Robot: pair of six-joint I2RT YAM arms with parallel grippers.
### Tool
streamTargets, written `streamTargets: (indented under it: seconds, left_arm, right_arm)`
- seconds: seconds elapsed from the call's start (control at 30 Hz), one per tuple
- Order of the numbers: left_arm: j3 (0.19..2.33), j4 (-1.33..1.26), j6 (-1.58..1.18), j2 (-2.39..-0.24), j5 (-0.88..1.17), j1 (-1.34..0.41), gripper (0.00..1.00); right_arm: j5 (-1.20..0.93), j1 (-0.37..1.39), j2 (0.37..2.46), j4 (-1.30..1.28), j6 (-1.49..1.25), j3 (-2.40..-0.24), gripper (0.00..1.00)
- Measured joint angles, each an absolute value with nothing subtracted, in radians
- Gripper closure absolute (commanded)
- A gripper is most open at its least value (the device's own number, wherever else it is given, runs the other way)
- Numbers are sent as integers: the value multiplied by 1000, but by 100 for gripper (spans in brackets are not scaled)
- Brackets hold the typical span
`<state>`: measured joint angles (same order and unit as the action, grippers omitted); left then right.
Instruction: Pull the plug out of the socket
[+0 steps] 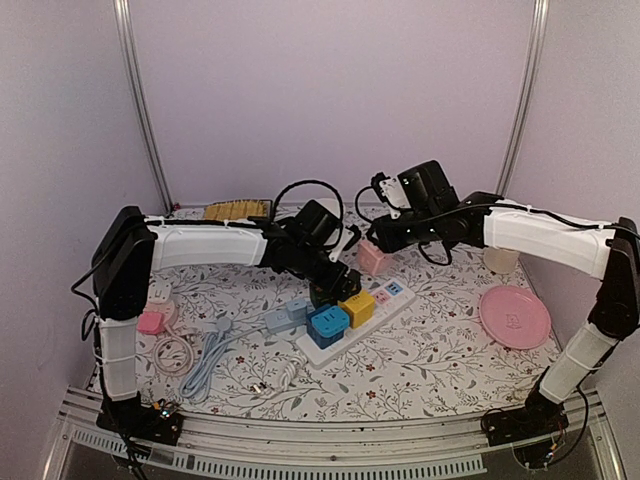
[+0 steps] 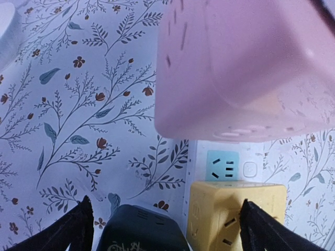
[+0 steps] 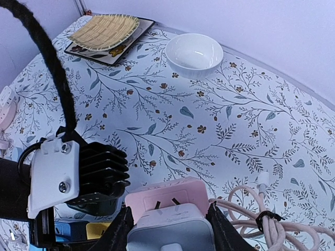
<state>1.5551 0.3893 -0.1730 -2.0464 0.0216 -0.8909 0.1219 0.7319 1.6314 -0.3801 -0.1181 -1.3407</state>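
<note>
I next need to grip the pink cube socket (image 1: 374, 259) (image 2: 234, 73) by its opposite sides with my left gripper, so the plug's side stays clear for pulling the socket off.
My right gripper (image 3: 166, 222) is shut on a white plug (image 3: 165, 232). The plug sits against a pink cube socket (image 3: 167, 194), and two dark slots show in the cube's face beside the plug. In the top view the right gripper (image 1: 378, 243) is just above the pink cube (image 1: 372, 260), beyond the white power strip (image 1: 395, 300). My left gripper (image 2: 165, 222) is open low over the strip (image 2: 230, 164). A dark green plug (image 2: 141, 230) and a yellow cube (image 2: 235, 212) lie between its fingers. The pink cube (image 2: 246, 68) fills the upper right of the left wrist view.
A blue cube (image 1: 328, 323) and a grey-blue plug (image 1: 285, 318) sit at the strip's near end. A pink plate (image 1: 514, 316) and a cup (image 1: 500, 260) stand at the right. A white bowl (image 3: 193, 55), a bamboo tray (image 3: 107, 30) and coiled cable (image 3: 261, 219) lie behind. Cables (image 1: 178, 352) lie at the left.
</note>
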Motion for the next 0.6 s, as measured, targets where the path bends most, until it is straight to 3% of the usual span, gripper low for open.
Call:
streamTargets:
  seconds: [0.23,0.6]
  left_arm:
    - [1574,416,-173,-2048,13,-894,3]
    - [1573,285,-141,-1985,3,-882,3]
  right_arm:
    - [134,714,1631,-398,-119,-1342,79]
    - [-73,596,1654,-427,-257,-1462,80]
